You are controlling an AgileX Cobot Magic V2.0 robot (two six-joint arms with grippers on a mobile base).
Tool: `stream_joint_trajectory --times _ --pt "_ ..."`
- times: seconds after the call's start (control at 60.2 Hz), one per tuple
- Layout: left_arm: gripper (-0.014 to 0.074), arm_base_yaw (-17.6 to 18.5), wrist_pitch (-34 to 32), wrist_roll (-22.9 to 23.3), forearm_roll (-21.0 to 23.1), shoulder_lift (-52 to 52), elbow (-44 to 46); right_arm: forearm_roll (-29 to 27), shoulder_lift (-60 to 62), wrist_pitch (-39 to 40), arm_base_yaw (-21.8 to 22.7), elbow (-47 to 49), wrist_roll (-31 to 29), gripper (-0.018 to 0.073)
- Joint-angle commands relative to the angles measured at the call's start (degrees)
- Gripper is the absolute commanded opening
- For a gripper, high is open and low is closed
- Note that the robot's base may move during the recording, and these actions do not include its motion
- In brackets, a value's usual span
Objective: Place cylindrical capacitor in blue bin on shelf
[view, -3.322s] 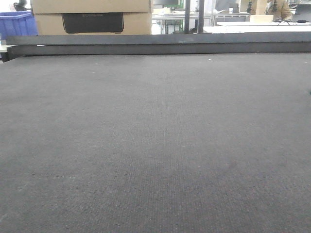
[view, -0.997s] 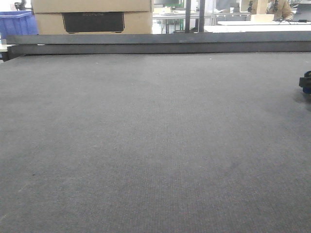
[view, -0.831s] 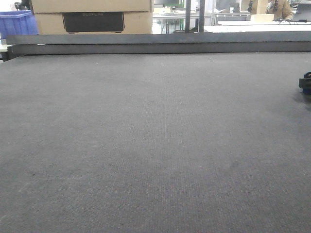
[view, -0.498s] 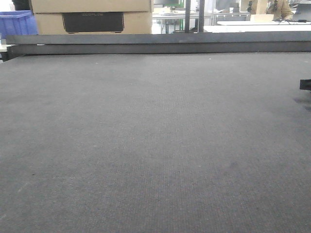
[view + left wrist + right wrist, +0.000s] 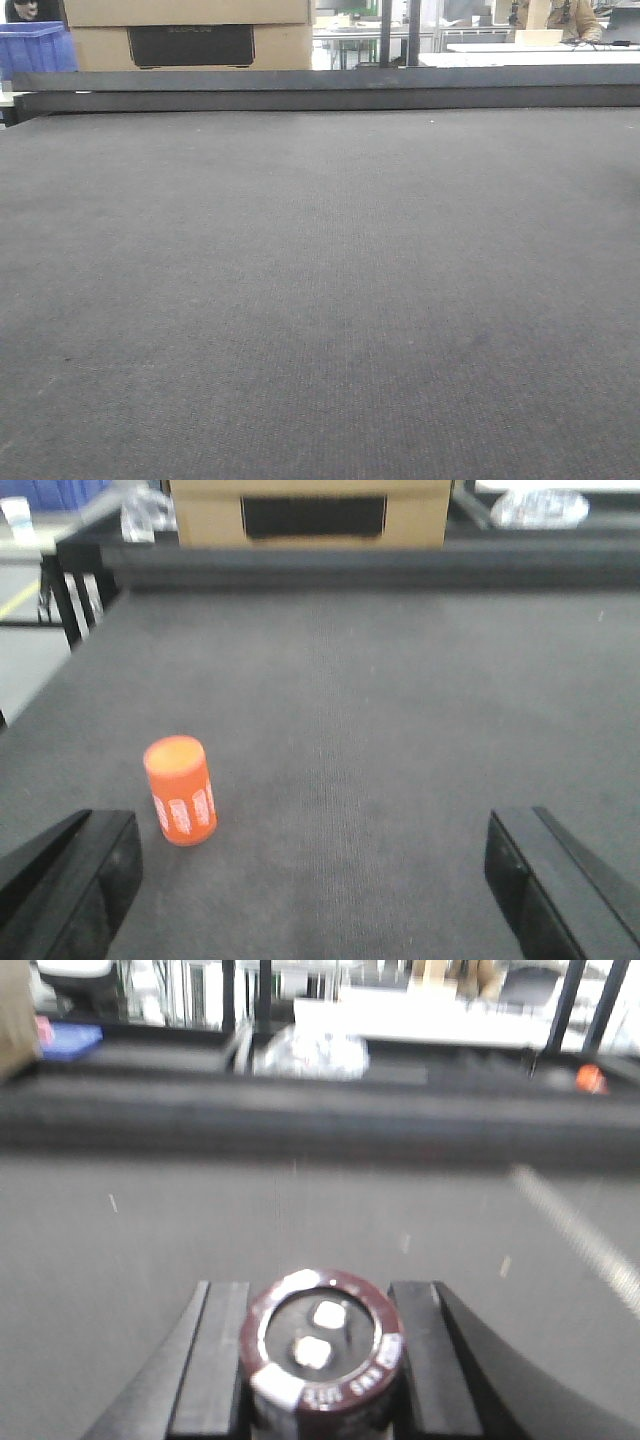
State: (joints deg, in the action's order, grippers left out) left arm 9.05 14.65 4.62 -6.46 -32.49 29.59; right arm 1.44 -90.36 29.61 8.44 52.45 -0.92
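The orange cylinder needs to go into the blue bin on the shelf, so next I should pick it up by its white-marked body (image 5: 184,805) with my left gripper.
The cylindrical capacitor (image 5: 322,1352) is dark maroon with two silver terminals on its top. My right gripper (image 5: 320,1300) is shut on it, one black finger on each side, above the dark carpeted table (image 5: 150,1250). My left gripper (image 5: 310,865) is wide open and empty, low over the table. An orange cylinder (image 5: 180,790) with white marks stands upright just inside its left finger (image 5: 75,880). A blue bin (image 5: 35,45) shows at the far left beyond the table. The steel shelf is out of view. Neither gripper shows in the front view.
A cardboard box (image 5: 190,35) with a dark handle slot stands behind the table's raised black back rail (image 5: 330,90). It also shows in the left wrist view (image 5: 310,510). The table's left edge (image 5: 60,680) drops off to the floor. Clear plastic wrap (image 5: 310,1055) lies beyond the rail.
A dark part of my right arm that showed at the right edge of the front view has moved out of that view. The table looks unchanged.
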Motion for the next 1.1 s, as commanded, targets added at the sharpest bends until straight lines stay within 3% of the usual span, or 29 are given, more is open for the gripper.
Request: stream_joint_trajectory --times 0.0,0.266,0.382,0.581,0.963,1.08 --pt "0.0599 -1.34 -9.40 0.57 1.50 -4.73 -3.23 0.49 6.73 -5.01 -0.69 0.18 -0.10 -0.0162" --pt "0.0599 -12.38 -35.95 0.57 3.30 -27.69 -5.30 0.49 17.70 -17.39 -2.43 0.18 -0.10 -0.0162" --pt "0.0599 -13.12 -43.30 0.57 4.12 -38.14 -3.87 0.49 19.60 -19.04 -2.43 0.18 -0.10 -0.0162" --pt "0.0599 -12.35 -45.48 0.57 4.12 -52.86 2.99 0.49 20.15 -19.13 -2.43 0.18 -0.10 -0.0162" --pt "0.0599 -12.35 -48.59 0.57 6.46 -68.46 13.90 0.49 20.15 -19.13 -2.43 0.18 -0.10 -0.0162" --pt "0.0599 -12.86 -49.37 0.57 9.18 -72.37 16.67 0.49 20.15 -19.13 -2.43 0.18 -0.10 -0.0162"
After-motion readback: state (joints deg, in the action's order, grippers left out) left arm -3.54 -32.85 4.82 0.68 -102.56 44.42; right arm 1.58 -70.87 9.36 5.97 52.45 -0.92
